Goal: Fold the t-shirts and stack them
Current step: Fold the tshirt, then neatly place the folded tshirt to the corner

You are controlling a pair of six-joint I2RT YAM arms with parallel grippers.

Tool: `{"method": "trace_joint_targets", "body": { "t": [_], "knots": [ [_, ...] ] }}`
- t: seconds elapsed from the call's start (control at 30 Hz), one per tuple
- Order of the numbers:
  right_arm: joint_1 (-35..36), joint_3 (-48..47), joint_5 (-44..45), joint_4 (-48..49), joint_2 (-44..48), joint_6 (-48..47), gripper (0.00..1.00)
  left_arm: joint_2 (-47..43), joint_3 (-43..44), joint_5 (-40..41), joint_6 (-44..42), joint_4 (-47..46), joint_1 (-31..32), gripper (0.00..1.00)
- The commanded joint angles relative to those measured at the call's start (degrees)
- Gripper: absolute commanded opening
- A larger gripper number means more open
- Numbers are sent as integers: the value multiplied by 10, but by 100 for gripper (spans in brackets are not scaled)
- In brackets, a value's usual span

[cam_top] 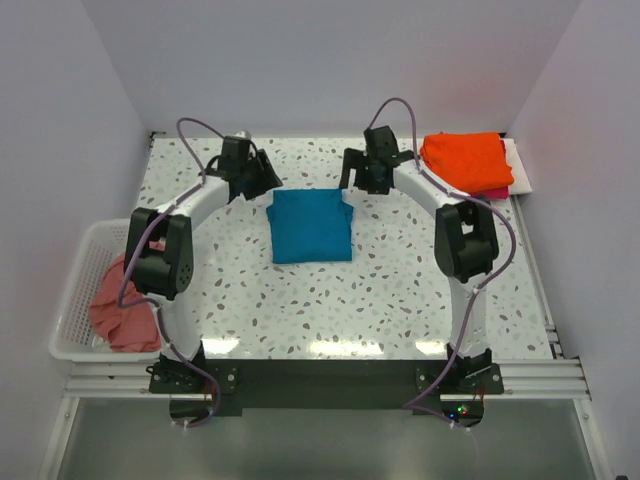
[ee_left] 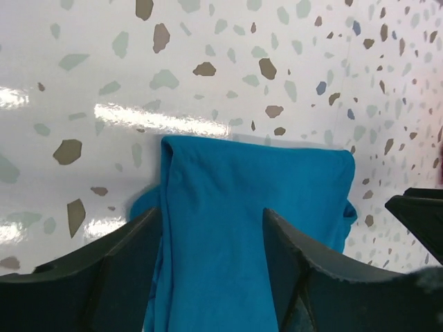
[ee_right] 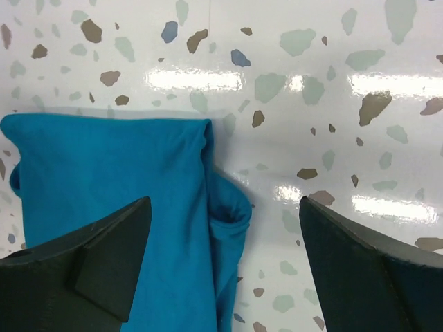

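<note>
I need to grab the folded teal-blue t-shirt next with my right gripper, by its side edge at the small sleeve bulge (cam_top: 347,212), to stack it on the orange t-shirt (cam_top: 466,160).
The teal-blue t-shirt (cam_top: 310,225) lies folded in a rectangle at the table's middle. My left gripper (cam_top: 262,180) hovers open over its far left corner; in the left wrist view the cloth (ee_left: 242,228) shows between the spread fingers (ee_left: 211,213). My right gripper (cam_top: 355,172) hovers open over the far right corner; in the right wrist view (ee_right: 225,202) the shirt (ee_right: 104,166) has a small sleeve bulge sticking out. Neither holds cloth. The orange t-shirt (cam_top: 466,160) lies folded at the back right on the magenta one (cam_top: 497,192). The salmon-pink t-shirt (cam_top: 120,305) lies crumpled in the basket.
A white lattice basket (cam_top: 75,290) hangs at the table's left edge. A folded white t-shirt (cam_top: 520,165) lies under the stack at the back right. White walls close in the table on three sides.
</note>
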State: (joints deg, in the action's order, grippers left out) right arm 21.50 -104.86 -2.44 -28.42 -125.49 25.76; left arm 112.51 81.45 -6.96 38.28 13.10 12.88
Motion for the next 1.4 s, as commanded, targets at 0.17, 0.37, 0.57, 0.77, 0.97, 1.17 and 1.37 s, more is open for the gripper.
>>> {"method": "trace_joint_targets", "body": {
  "t": [0.17,0.37,0.57,0.77,0.97,1.17,1.37],
  "knots": [
    [7,196,-46,97,133,26,89,-146,-86,62,-5,13,55,39],
    [23,229,-71,145,101,38,89,-148,-138,77,15,9,132,23],
    [43,229,-57,167,65,63,87,-111,-171,72,22,-15,175,14],
    [76,232,-18,155,60,79,74,-81,-176,54,24,-23,192,13],
    [93,222,38,109,49,79,21,-113,-117,99,11,37,192,13],
    [93,195,98,62,66,43,0,-166,-37,116,-11,103,192,14],
    [80,118,170,-28,71,-34,0,-228,-26,117,-27,137,186,14]
  ]
}}
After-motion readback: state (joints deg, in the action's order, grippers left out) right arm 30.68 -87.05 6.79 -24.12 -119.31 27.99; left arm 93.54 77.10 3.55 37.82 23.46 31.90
